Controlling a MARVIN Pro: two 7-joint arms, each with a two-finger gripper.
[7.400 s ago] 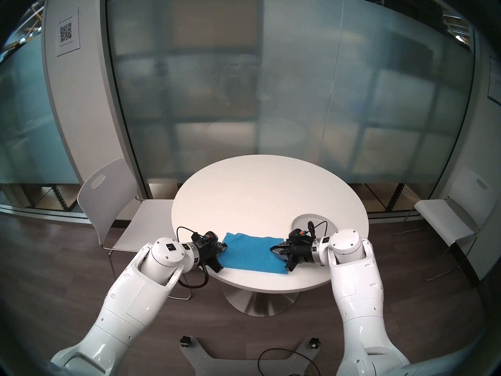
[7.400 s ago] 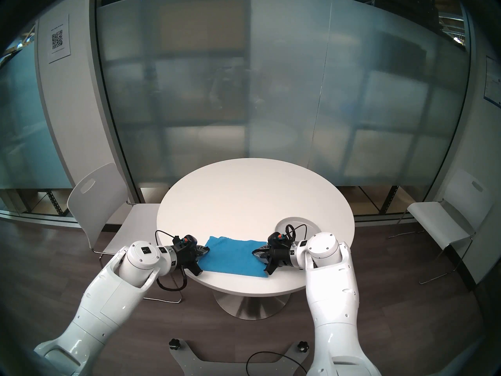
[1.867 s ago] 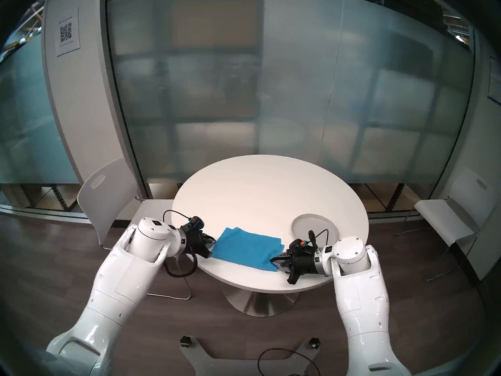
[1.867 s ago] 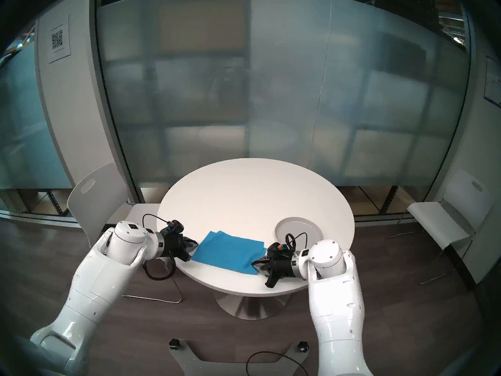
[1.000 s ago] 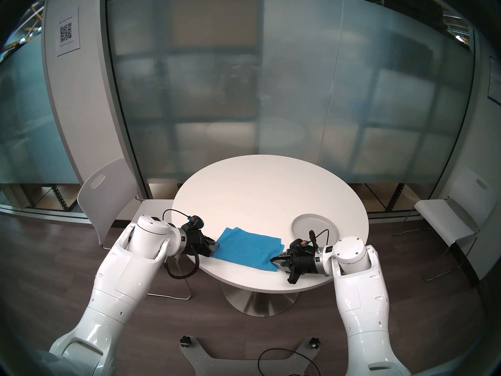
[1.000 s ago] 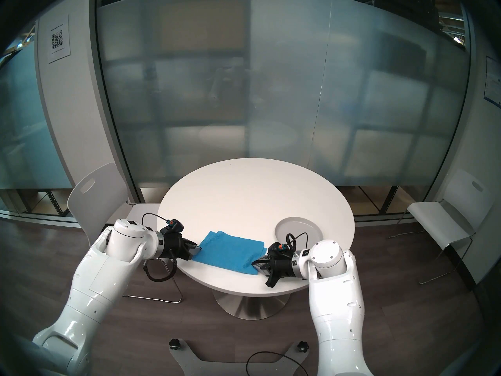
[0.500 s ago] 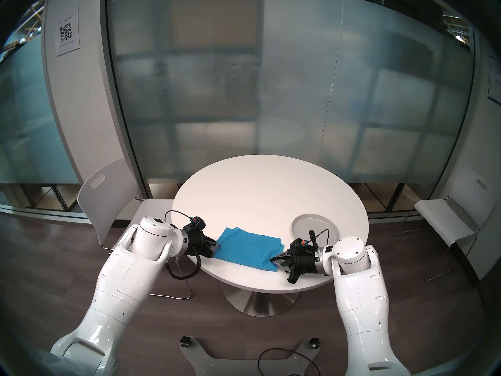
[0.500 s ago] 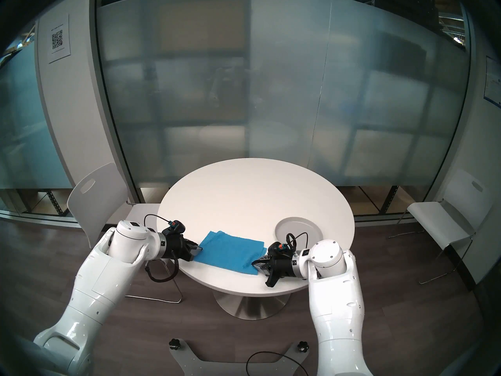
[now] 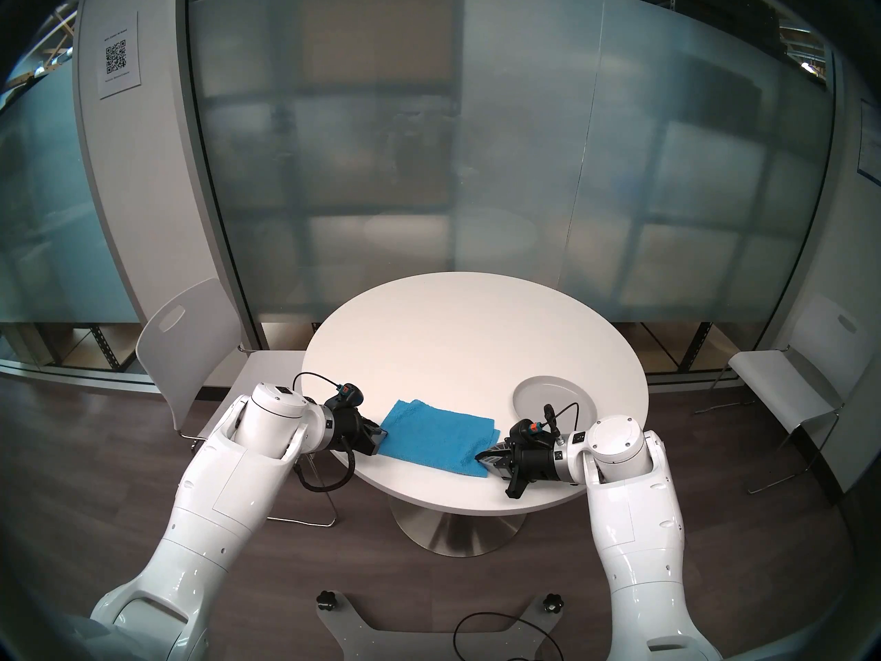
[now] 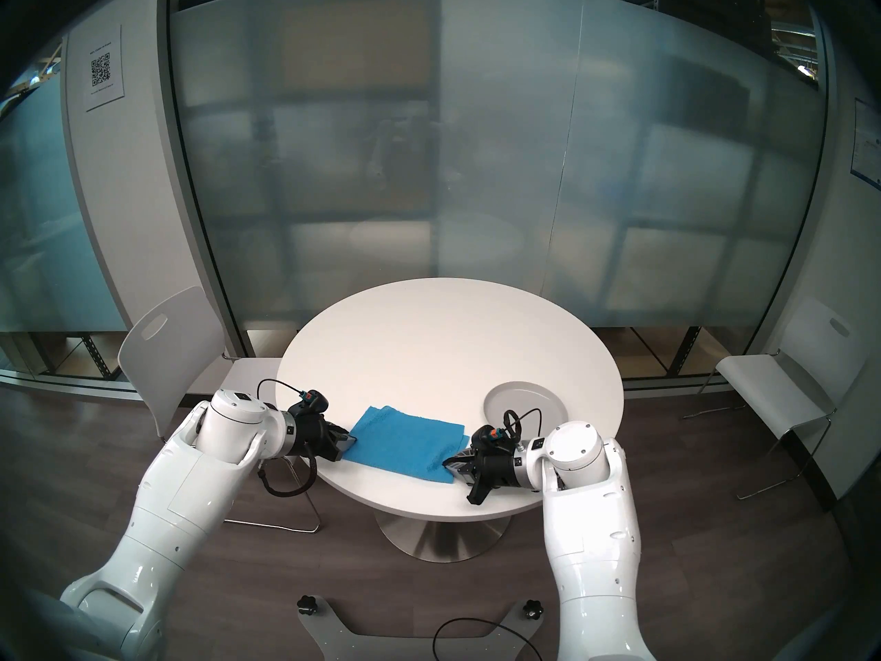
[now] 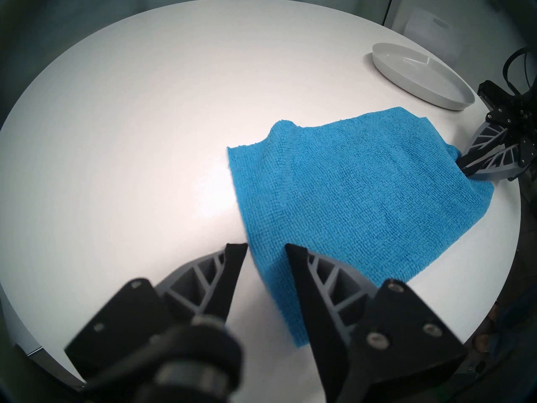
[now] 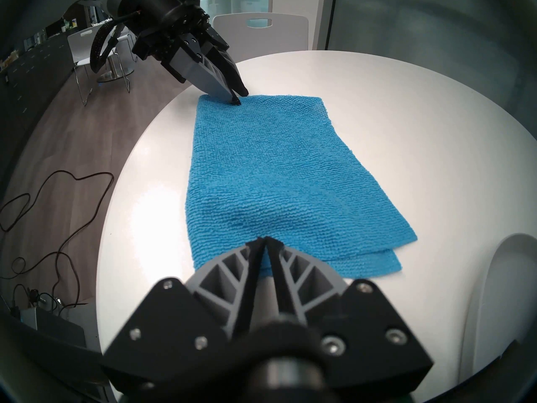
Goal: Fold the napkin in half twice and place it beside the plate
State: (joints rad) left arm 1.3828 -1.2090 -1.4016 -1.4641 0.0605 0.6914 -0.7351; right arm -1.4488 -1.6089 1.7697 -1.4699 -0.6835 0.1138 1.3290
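Observation:
The cloth's broad middle (image 9: 438,438) lies flat on the tabletop, so my left gripper should next pinch the napkin by its short edge (image 9: 388,428), where the bare table begins.
A blue napkin (image 9: 436,436) lies flat on the round white table (image 9: 476,340), folded into two layers, as the right wrist view (image 12: 276,175) shows. My right gripper (image 9: 480,457) is shut on the napkin's near right corner (image 12: 266,241). My left gripper (image 9: 381,437) is open and low at the napkin's left edge. In the left wrist view (image 11: 266,248) one finger lies over the cloth and the other over bare table. The light-grey plate (image 9: 555,397) sits to the right of the napkin, a little apart from it, just behind my right wrist.
A white chair (image 9: 190,350) stands left of the table and another (image 9: 786,393) to the right. A frosted glass wall (image 9: 429,168) is behind. The table's near edge (image 9: 453,507) is close to both grippers. Cables (image 12: 58,204) lie on the floor.
Over the last second my left gripper has opened and moved a little to the right and towards the table's near edge, at the napkin's left edge. The right gripper has stayed still, and the napkin has stayed in place.

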